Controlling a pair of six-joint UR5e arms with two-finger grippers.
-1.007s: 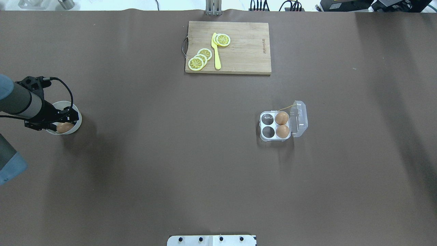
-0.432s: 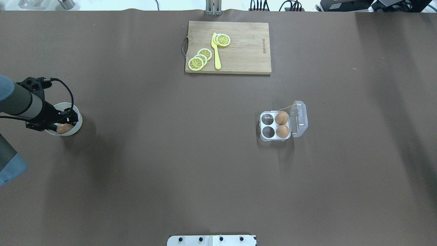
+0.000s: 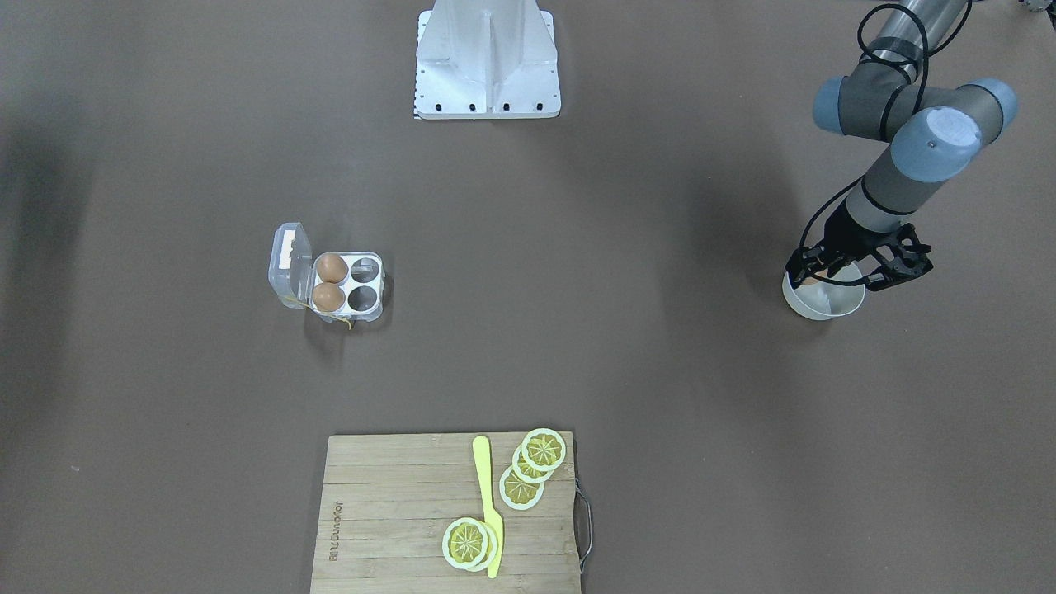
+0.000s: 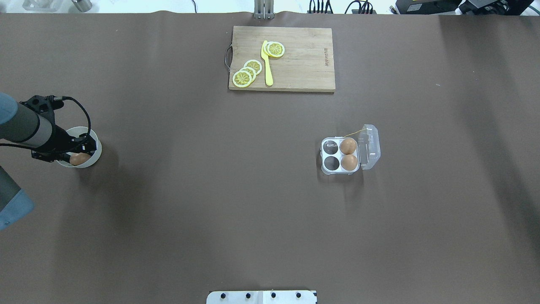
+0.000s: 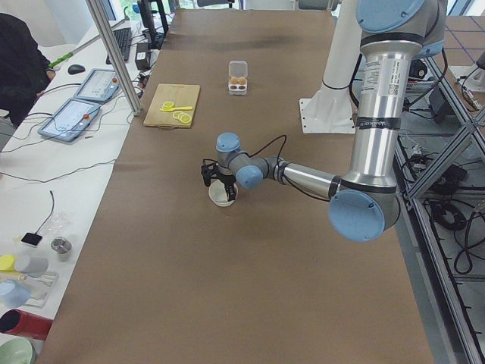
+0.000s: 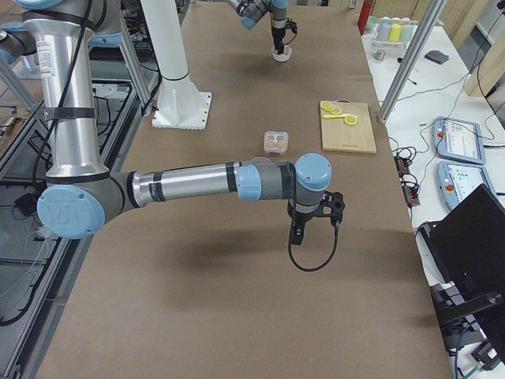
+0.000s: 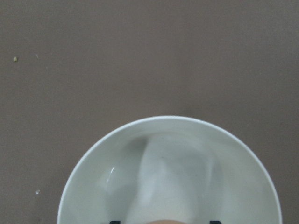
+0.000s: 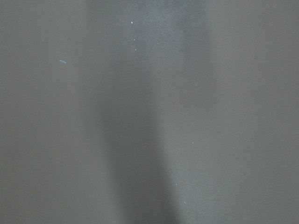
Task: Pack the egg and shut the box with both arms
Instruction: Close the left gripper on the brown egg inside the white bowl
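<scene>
My left gripper will grab the brown egg by its rounded sides next, so that it can fill an empty cell of the clear box (image 3: 362, 298).
A brown egg (image 4: 79, 158) lies in a white bowl (image 4: 96, 148) at the table's left edge. My left gripper (image 4: 78, 153) reaches down into the bowl, jaws closed on the egg. In the left wrist view two black fingertips (image 7: 115, 221) flank the egg's top (image 7: 166, 221) inside the bowl (image 7: 93, 154). The clear box (image 4: 330, 157) stands right of centre, lid (image 4: 370, 147) open to the right, with two eggs (image 4: 348, 146) in its right cells and the left cells bare. My right gripper (image 6: 298, 233) shows only in the exterior right view, high over bare table; it is open and empty.
A wooden cutting board (image 4: 303, 59) at the far middle carries lemon slices (image 4: 247, 72) and a yellow knife (image 4: 266, 63). The robot's white base (image 3: 487, 58) stands at the near edge. Brown table stretches between bowl and box.
My left gripper has sunk a little deeper into the bowl around the egg. The box and its eggs have not moved.
</scene>
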